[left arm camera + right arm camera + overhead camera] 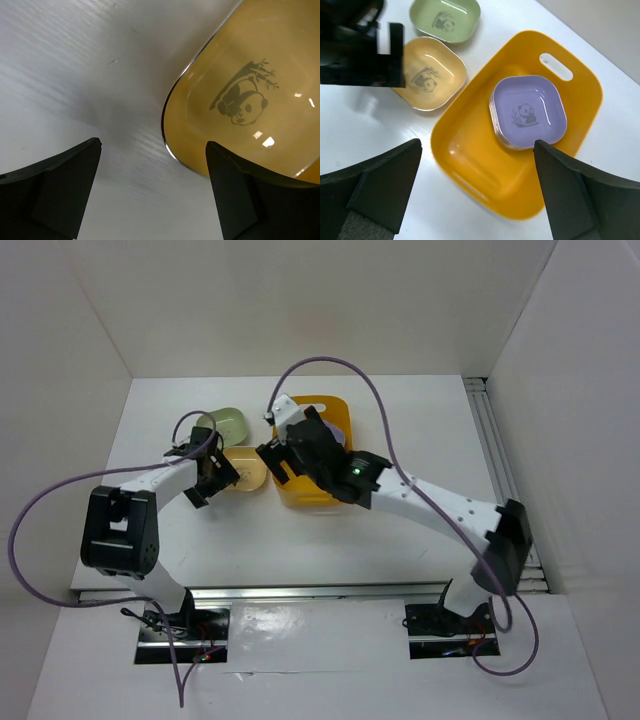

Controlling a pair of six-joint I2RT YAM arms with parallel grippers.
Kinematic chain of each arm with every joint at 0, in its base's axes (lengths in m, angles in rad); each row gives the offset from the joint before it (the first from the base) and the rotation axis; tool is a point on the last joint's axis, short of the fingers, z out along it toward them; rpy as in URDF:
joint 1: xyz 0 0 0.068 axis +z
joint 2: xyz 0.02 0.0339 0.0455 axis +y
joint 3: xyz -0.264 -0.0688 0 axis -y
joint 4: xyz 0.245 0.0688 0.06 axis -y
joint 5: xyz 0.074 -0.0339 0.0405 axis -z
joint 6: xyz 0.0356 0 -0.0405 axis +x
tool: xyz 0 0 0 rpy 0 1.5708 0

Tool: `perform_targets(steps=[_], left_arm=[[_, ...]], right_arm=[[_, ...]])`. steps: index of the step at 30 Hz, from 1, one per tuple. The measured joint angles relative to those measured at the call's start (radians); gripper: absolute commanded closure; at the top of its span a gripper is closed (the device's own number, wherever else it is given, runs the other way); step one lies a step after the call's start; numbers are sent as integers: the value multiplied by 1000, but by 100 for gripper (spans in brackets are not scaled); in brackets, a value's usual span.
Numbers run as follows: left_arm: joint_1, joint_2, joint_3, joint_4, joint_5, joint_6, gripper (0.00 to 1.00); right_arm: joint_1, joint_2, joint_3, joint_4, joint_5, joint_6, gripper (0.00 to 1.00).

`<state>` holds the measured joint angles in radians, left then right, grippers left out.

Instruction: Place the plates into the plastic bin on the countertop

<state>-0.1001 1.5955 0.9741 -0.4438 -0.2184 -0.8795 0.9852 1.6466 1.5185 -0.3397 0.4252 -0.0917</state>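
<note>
Next, my left gripper picks up the yellow plate (pixel 250 75) by its near rim corner (pixel 171 142), leaving the plate's far side free to enter the bin.
The yellow-orange plastic bin (pixel 480 150) stands on the white countertop (pixel 360 130); the top view shows it (pixel 333 412) partly under my right arm. A stack of plates with a lavender one on top (pixel 529 111) lies in the bin's far half. A yellow plate (pixel 427 75) (pixel 248 472) and a green plate (pixel 445 19) (pixel 232 423) lie on the countertop left of the bin. My right gripper (pixel 477 144) (pixel 285 455) is open and empty above the bin's near half. My left gripper (pixel 154 144) (pixel 213 478) is open and low, its right finger over the yellow plate's (pixel 250 75) rim.
White walls bound the countertop on three sides. A metal rail (pixel 505 460) runs along the right edge. Purple cables (pixel 340 365) loop above both arms. My left arm's dark wrist (pixel 360 55) shows beside the yellow plate in the right wrist view.
</note>
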Motion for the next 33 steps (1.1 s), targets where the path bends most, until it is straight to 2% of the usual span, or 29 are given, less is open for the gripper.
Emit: perform_targets(steps=[4, 5, 6, 8, 9, 13, 14, 15, 18, 22, 25, 28, 31, 33], left_arm=[[3, 91, 31, 40, -5, 14, 7], [4, 108, 39, 52, -11, 15, 10], [5, 116, 46, 61, -15, 13, 23], [8, 123, 47, 88, -23, 8, 33], [10, 124, 43, 95, -28, 4, 50], [15, 91, -12, 138, -53, -33, 77], [15, 71, -33, 142, -60, -47, 89], [15, 39, -52, 147, -60, -66, 98], [19, -51, -60, 99, -105, -87, 100], [25, -179, -63, -53, -172, -124, 100], [9, -375, -63, -132, -195, -148, 100], [-41, -571, -45, -102, -142, -140, 100], [-101, -584, 19, -77, -104, -138, 100], [-165, -515, 115, -64, -81, -133, 100]], right_arm=[[40, -196, -138, 56, 5, 42, 0], [48, -234, -164, 60, 6, 51, 0], [56, -264, -185, 63, 8, 59, 0], [68, -299, -212, 68, 13, 71, 0], [74, -307, -219, 68, 16, 75, 0], [85, -306, -241, 69, 26, 84, 0], [86, -302, -242, 68, 29, 87, 0], [89, -297, -242, 69, 32, 92, 0], [105, -284, -242, 68, 48, 102, 0], [119, -279, -242, 67, 76, 123, 0], [119, -289, -245, 68, 123, 155, 0], [116, -327, -272, 70, 203, 211, 0], [95, -381, -309, 67, 279, 304, 0], [71, -424, -335, 67, 330, 366, 0]])
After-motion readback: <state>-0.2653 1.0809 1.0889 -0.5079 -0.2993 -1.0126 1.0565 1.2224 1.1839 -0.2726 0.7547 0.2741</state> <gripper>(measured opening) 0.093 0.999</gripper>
